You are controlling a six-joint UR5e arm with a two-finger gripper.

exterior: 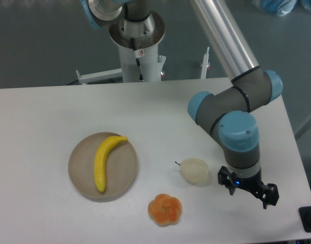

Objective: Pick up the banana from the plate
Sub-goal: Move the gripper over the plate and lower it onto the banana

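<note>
The robot's gripper needs to pick up the banana from the plate (125, 173), so next it should grab the yellow banana by its curved middle (101, 157).
The bright yellow banana (104, 160) lies curved across the round beige-tan plate (125, 173) at the front left of the white table. My gripper (247, 192) hangs at the front right, far to the right of the plate, pointing down. Its dark fingers (228, 184) stand apart with nothing between them, so it is open and empty. It is just right of the pale pear.
A pale cream pear (195, 170) lies between the plate and the gripper. An orange peeled-mandarin-like fruit (165, 208) sits near the front edge. The arm's base column (137, 46) stands behind the table. The table's right edge is close to the gripper.
</note>
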